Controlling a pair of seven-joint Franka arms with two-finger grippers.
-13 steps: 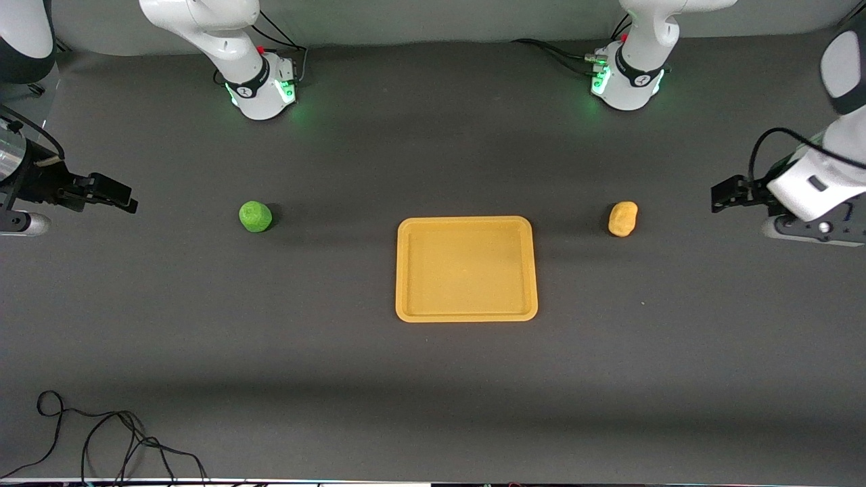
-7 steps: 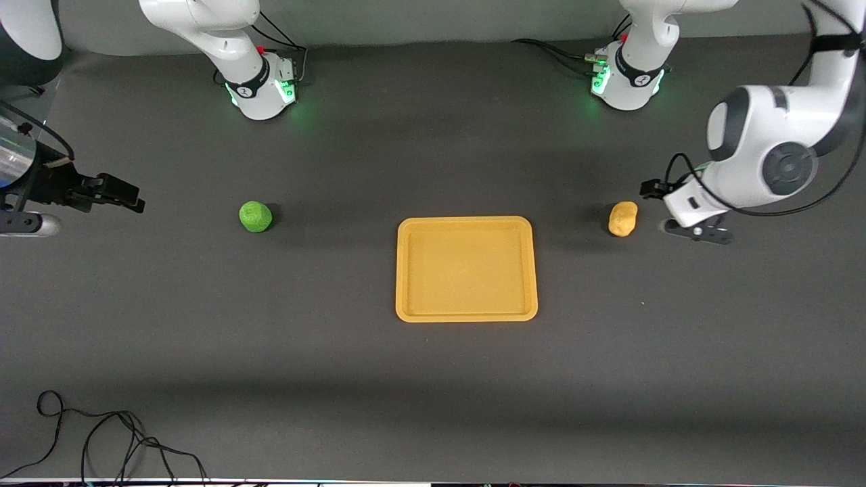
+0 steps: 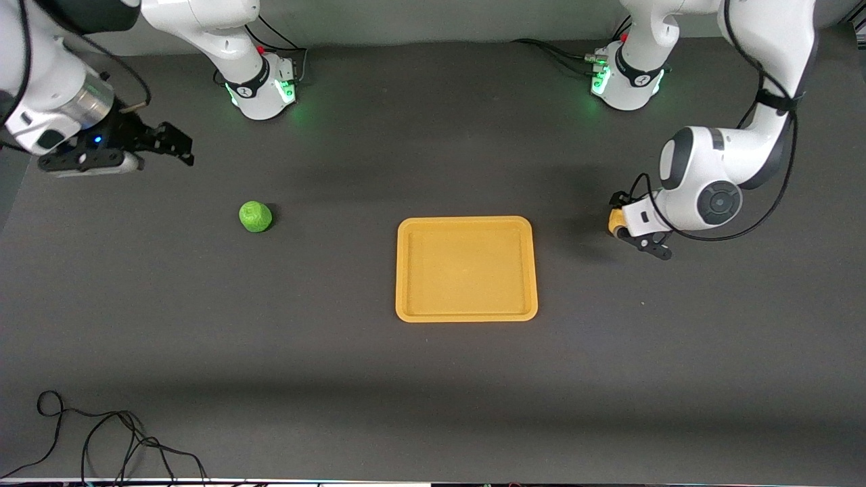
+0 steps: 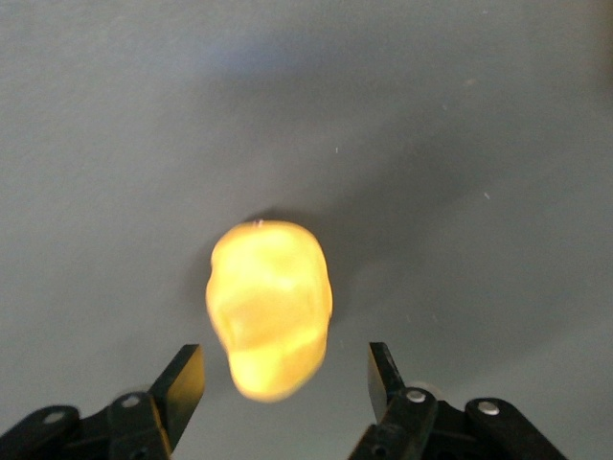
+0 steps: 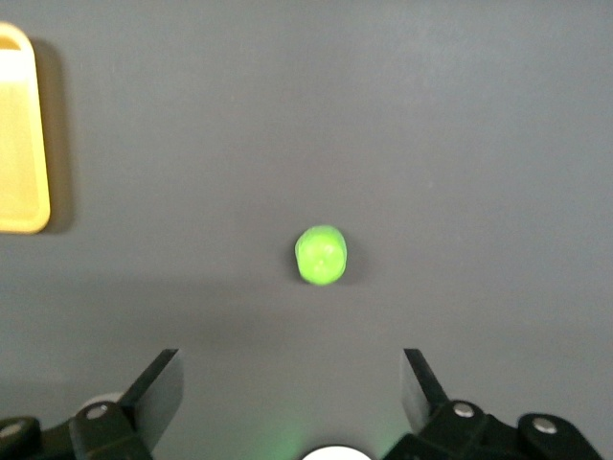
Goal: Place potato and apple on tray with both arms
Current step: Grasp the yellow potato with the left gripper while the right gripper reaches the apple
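Note:
The green apple (image 3: 255, 216) needs to go on the yellow-orange tray (image 3: 467, 268). My right gripper should grab the apple by its rounded sides next.
The yellow-orange tray (image 3: 467, 268) lies flat mid-table; a corner of it shows in the right wrist view (image 5: 19, 134). The potato (image 3: 615, 220) lies toward the left arm's end, mostly hidden by my left gripper (image 3: 619, 213), which is open and right over it. In the left wrist view the potato (image 4: 270, 307) sits partly between the open fingers (image 4: 182, 383) of that gripper (image 4: 285, 379), not touched. The green apple (image 3: 255, 216) lies toward the right arm's end. My right gripper (image 3: 177, 145) is open and empty in the air, over the table toward its base from the apple (image 5: 322, 255).
A loose black cable (image 3: 101, 439) lies at the table's near corner on the right arm's end. The two arm bases (image 3: 260, 84) glow green along the table's edge by the robots.
My left gripper has swung in from the table's end and come over the potato. My right gripper has moved toward its base and a little closer to the apple.

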